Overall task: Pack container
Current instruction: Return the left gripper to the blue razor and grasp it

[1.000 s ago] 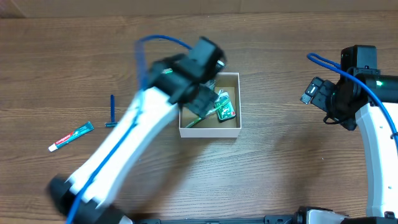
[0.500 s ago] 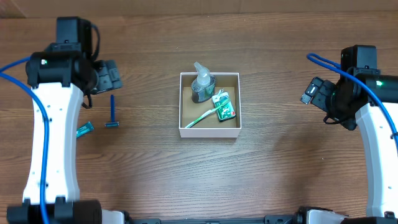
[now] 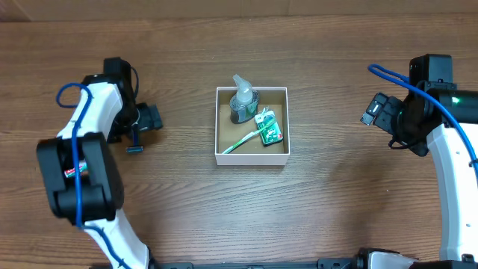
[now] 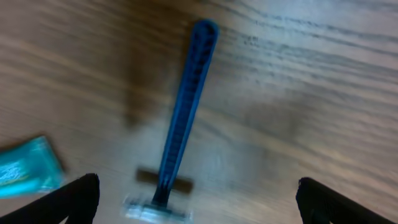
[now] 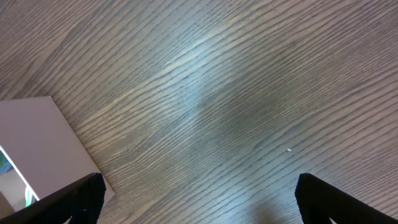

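My left gripper is above the blue razor's head end and would miss the razor. I need to lower it before closing.
The container (image 3: 252, 157) is a white-walled square box with a brown inside, at the table's middle. It holds a clear pump bottle (image 3: 243, 104), a green toothbrush (image 3: 240, 141) and a green packet (image 3: 269, 127). A blue razor (image 3: 135, 143) lies left of it; the left wrist view shows it (image 4: 186, 118) between my open fingers. My left gripper (image 3: 146, 119) (image 4: 198, 196) is open and empty above the razor. My right gripper (image 3: 373, 110) (image 5: 199, 190) is open and empty over bare wood right of the box, whose corner (image 5: 37, 149) shows in the right wrist view.
The teal end of a toothpaste tube (image 4: 25, 171) lies just left of the razor head; in the overhead view my left arm covers it. The table is brown wood.
My left arm has swung from the box to the table's left and now sits over the razor. The right arm has not moved.
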Controlling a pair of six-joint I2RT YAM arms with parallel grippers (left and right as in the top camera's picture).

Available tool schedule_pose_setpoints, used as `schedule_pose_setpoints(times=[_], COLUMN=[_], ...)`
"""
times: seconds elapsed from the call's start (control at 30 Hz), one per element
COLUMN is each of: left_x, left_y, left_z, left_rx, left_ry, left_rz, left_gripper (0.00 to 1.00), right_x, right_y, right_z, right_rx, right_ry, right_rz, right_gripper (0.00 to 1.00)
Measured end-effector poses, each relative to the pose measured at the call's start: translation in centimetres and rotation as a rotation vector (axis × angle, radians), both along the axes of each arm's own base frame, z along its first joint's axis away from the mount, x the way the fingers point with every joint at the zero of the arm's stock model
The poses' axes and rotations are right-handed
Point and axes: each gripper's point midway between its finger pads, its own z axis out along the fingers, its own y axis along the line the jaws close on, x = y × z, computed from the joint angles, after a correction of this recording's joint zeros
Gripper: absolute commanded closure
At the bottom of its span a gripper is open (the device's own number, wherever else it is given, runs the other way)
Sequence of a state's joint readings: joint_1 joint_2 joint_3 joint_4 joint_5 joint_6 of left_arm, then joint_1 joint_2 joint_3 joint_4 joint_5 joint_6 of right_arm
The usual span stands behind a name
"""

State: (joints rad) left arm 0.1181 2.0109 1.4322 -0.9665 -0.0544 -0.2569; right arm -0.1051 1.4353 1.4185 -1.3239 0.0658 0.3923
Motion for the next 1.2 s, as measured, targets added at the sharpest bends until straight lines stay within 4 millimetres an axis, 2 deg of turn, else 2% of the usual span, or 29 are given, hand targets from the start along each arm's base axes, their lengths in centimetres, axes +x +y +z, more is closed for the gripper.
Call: schedule_pose_setpoints(times=[0.03,0.13,0.47,0.5,0.53,0.57,0.67,0.7,0.8,1.1,1.2], left_x=[0.2,0.8,1.8,1.8,1.8,1.8,1.8,1.8,1.7,1.8,1.4], left_y=[-0.1,-0.1,-0.1,0.0,0.2,0.3,0.5,0.6,0.8,0.9,0.8], left_z=[-0.9,-1.9,-2.4,-2.5,-2.5,-2.5,-2.5,-2.5,-2.4,-2.2,-1.3], left_rx=[-0.006,-0.01,-0.023,-0.027,-0.027,-0.027,-0.027,-0.026,-0.02,-0.024,-0.032], left_ry=[0.007,-0.003,-0.035,-0.036,-0.035,-0.036,-0.036,-0.036,-0.034,-0.004,0.047], left_rz=[-0.003,-0.013,-0.024,-0.022,-0.015,-0.016,-0.01,-0.009,-0.009,-0.009,-0.008], left_gripper=[0.0,0.0,0.02,0.09,0.37,0.44,0.85,0.9,0.96,0.96,0.96], right_x=[0.0,0.0,0.0,0.0,0.0,0.0,0.0,0.0,0.0,0.0,0.0], right_y=[0.0,0.0,0.0,0.0,0.0,0.0,0.0,0.0,0.0,0.0,0.0], right_z=[0.0,0.0,0.0,0.0,0.0,0.0,0.0,0.0,0.0,0.0,0.0], right_rx=[0.0,0.0,0.0,0.0,0.0,0.0,-0.001,0.0,0.0,0.0,0.0], right_ry=[0.0,0.0,0.0,0.0,0.0,0.0,0.0,0.0,0.0,0.0,0.0], right_rz=[0.0,0.001,0.001,0.001,0.001,0.001,0.002,0.001,0.001,0.001,0.002], right_gripper=[0.0,0.0,0.0,0.0,0.0,0.0,0.0,0.0,0.0,0.0,0.0])
